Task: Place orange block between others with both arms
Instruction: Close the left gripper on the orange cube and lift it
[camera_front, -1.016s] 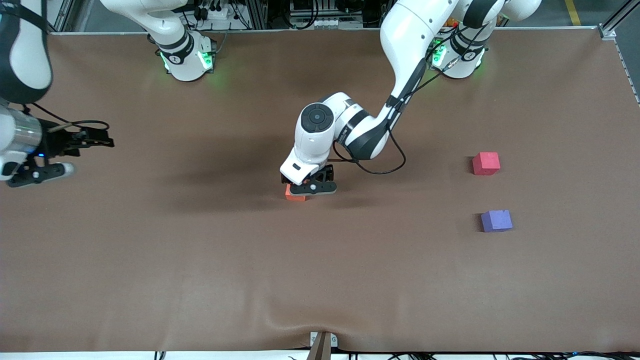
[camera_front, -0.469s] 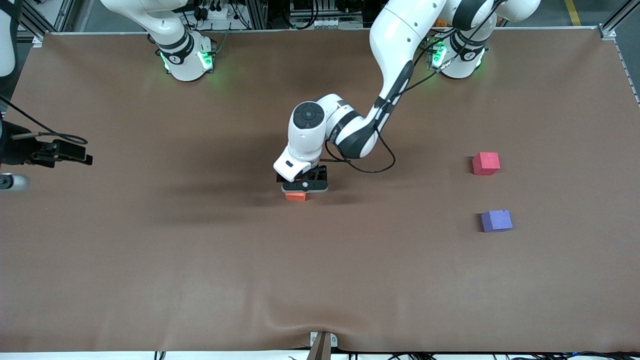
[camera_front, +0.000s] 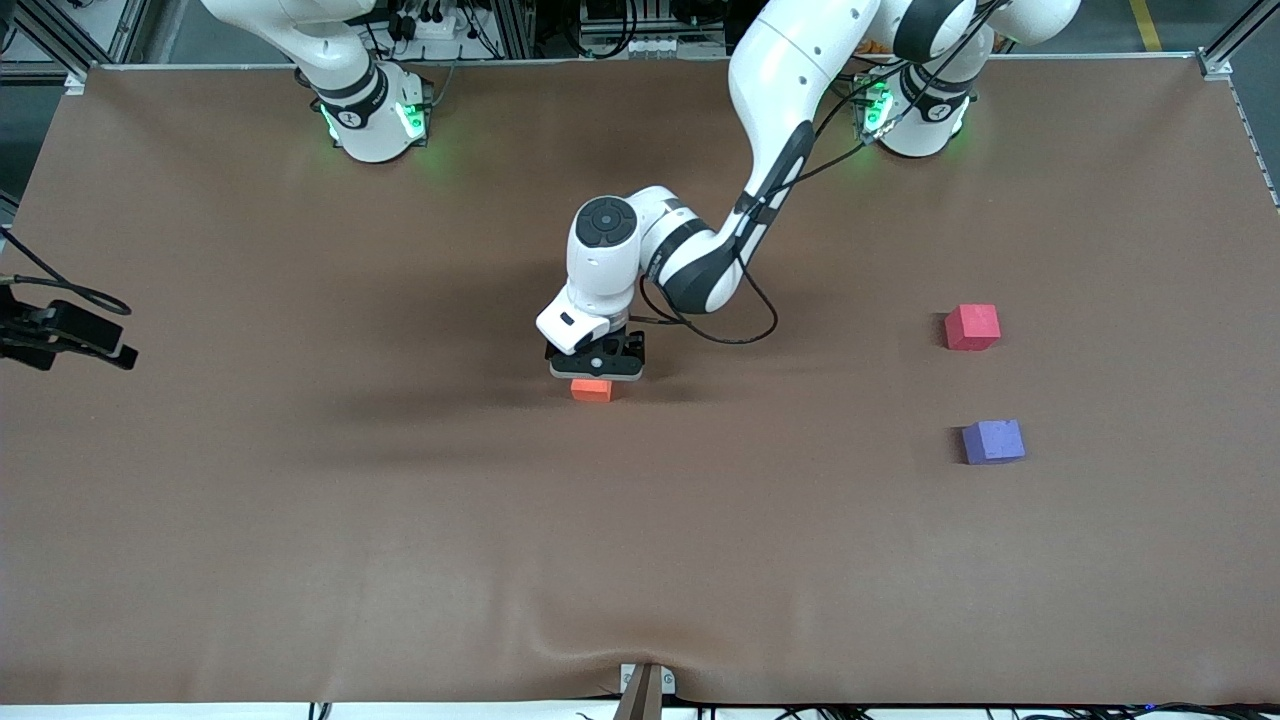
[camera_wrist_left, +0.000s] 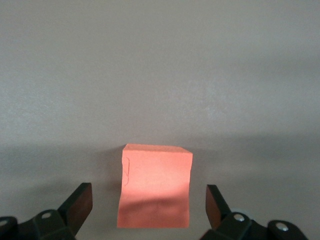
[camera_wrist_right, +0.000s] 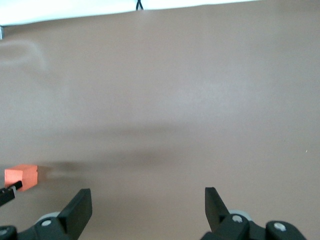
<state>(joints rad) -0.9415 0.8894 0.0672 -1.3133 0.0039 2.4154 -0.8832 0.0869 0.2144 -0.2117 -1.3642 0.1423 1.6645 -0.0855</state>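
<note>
The left gripper should set the orange block (camera_front: 591, 390) between the pinkish-red cube (camera_front: 972, 327) and the purple cube, so it should next grab the block by its two opposite sides.
The orange block (camera_front: 591, 390) lies on the brown cloth mid-table. My left gripper (camera_front: 595, 366) hangs low right over it, open. In the left wrist view the orange block (camera_wrist_left: 156, 185) sits between the fingers of the left gripper (camera_wrist_left: 148, 202), with a gap on each side. The pinkish-red cube (camera_front: 972, 327) and the purple cube (camera_front: 993, 441) stand toward the left arm's end, the purple one nearer the front camera. My right gripper (camera_wrist_right: 148, 205) is open and empty, off at the right arm's end. From there it sees the orange block (camera_wrist_right: 21, 177) at a distance.
The two arm bases (camera_front: 375, 120) (camera_front: 915, 115) stand along the table's back edge. The cloth has a raised wrinkle (camera_front: 600, 640) near the front edge, by a small bracket (camera_front: 645, 685). A gap of bare cloth separates the red and purple cubes.
The left gripper shifted toward the right arm's end and now sits centred over the orange block. The right arm drew back almost out of the front view.
</note>
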